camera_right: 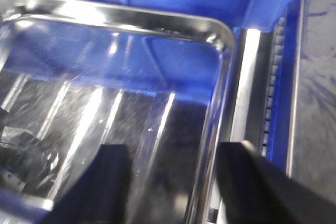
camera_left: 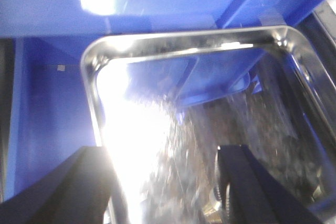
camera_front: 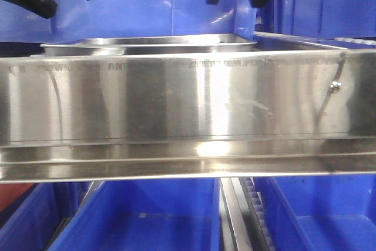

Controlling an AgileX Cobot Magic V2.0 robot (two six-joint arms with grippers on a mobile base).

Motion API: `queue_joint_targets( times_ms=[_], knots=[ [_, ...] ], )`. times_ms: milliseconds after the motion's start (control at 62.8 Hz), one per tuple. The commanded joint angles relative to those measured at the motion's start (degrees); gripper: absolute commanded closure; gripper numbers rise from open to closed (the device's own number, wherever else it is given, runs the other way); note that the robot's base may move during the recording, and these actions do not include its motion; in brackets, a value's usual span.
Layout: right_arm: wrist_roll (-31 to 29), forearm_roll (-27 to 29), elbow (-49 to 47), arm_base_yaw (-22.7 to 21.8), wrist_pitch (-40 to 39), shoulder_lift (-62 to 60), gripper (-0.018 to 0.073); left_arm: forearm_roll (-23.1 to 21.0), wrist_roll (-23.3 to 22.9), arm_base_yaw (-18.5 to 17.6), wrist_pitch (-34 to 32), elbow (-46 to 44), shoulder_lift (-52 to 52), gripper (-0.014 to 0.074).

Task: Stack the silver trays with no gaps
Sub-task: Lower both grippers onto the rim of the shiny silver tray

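Note:
My left gripper should next grab the silver tray by its short end rim [camera_front: 51,49], so it can stack the tray with the others.
A mirror-shiny silver tray [camera_front: 147,44] lies level behind the steel rail; only its rim shows in the front view. My left gripper [camera_front: 69,3] hangs open just above its left end, and my right gripper [camera_front: 234,1] hangs open above its right end. In the left wrist view the left gripper [camera_left: 165,182] straddles the tray's [camera_left: 184,43] left rim, one finger outside and one over the glaring floor. The right gripper [camera_right: 173,182] straddles the tray's [camera_right: 157,27] right rim the same way. Neither holds anything. I cannot tell whether other trays lie beneath.
A broad steel rail [camera_front: 176,110] with a screw head [camera_front: 336,86] blocks the front of the view. Blue bins stand behind [camera_front: 147,4] and below [camera_front: 158,216]. A steel strip and toothed track [camera_right: 270,93] run along the tray's right side.

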Motion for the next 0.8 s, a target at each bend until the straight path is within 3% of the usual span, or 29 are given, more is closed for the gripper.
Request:
queue_joint_targets(
  times_ms=[0,271,526,781],
  knots=[
    [0.1,-0.5,-1.5,-1.0,-0.3,1.0,0.0326,-0.2,-0.3,-0.4,0.0,-1.3,1.0,0.0258],
    [0.1,-0.5,-4.1,-1.7,1.4,4.4,0.0326,4.0,-0.7,-0.4,0.1,-2.4,3.9,0.0258],
    [0.1,-2.8,-4.2,-1.7,6.1,6.9,0.0326,4.3,-2.0,0.0,0.7,-3.9,5.6,0.0258],
    [0.3,-3.0,-4.2,-1.7,4.3,7.4,0.0326,7.5,-2.1,0.0,2.0,-3.9,7.9,0.0258]
  ],
)
